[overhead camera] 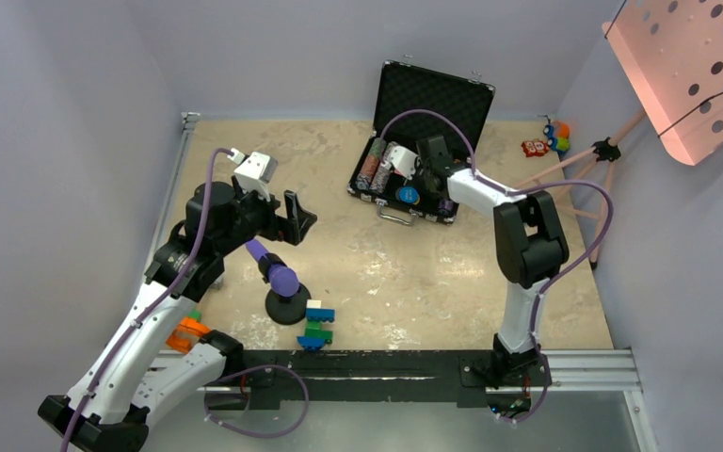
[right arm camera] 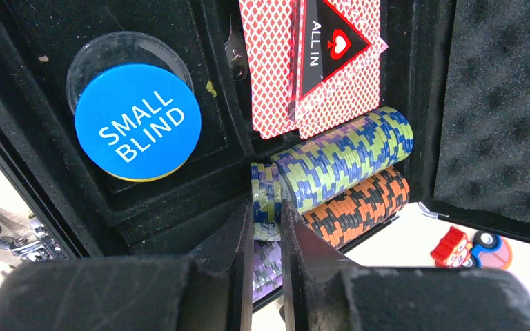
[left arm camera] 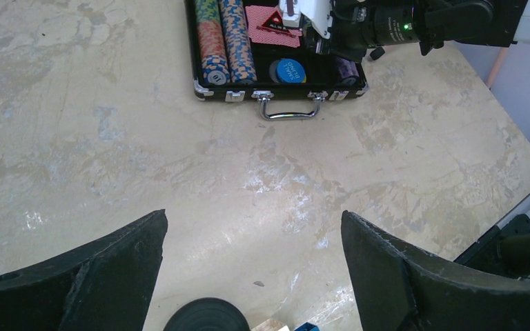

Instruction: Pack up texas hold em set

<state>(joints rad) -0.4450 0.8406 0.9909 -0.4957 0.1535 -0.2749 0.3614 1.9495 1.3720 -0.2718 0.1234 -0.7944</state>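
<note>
The few green-blue chips are close beside their row's end and would end slightly skewed there, so it is time for my right gripper to open.
The black case (overhead camera: 405,209) lies open at the back middle, its foam lid (overhead camera: 433,89) upright. It holds rows of striped chips (right arm camera: 345,155), pink cards (right arm camera: 276,62) with a black "ALL IN" triangle (right arm camera: 328,41), and a blue "SMALL BLIND" button (right arm camera: 138,124). My right gripper (right arm camera: 267,210) is inside the case, shut on a few green-blue chips (right arm camera: 266,196) at the end of a chip row; it also shows in the top view (overhead camera: 422,165). My left gripper (left arm camera: 253,224) is open and empty over bare table, well short of the case (left arm camera: 276,93).
A purple-tipped object (overhead camera: 281,278) on a black round base and a toy-brick figure (overhead camera: 318,325) stand near the left arm. Small toys (overhead camera: 546,141) lie at the back right. A pink perforated panel (overhead camera: 697,66) on a stand rises at the right.
</note>
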